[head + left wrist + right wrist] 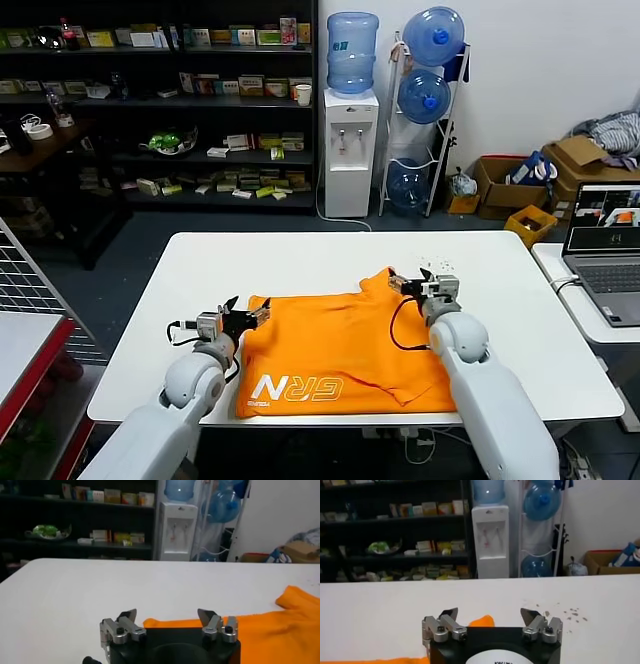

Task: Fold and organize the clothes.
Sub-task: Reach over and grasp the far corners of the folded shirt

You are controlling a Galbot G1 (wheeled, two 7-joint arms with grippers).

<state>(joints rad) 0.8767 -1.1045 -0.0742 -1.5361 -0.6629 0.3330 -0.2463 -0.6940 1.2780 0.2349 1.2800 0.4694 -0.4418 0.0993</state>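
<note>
My left gripper grabs the corner of the T-shirt point(335, 345) above the N point(257, 302) next, to fold the shirt over toward its white letters.
The bright orange T-shirt point(335, 345) lies folded flat on the white table point(500, 300), white block letters showing along its near edge. My left gripper point(247, 312) is open and empty, at the shirt's far left corner; the left wrist view shows its fingertips point(127, 615) spread above the orange edge point(260, 630). My right gripper point(425, 283) is open and empty, just above the shirt's far right corner; the right wrist view shows an orange tip point(482, 621) between its spread fingers point(449, 614).
A laptop point(605, 250) sits on a side table at the right. A water dispenser point(350, 150), bottle rack, dark shelves and cardboard boxes point(505, 185) with a grey heap stand beyond the table. A red-edged rack point(30, 330) stands at the left.
</note>
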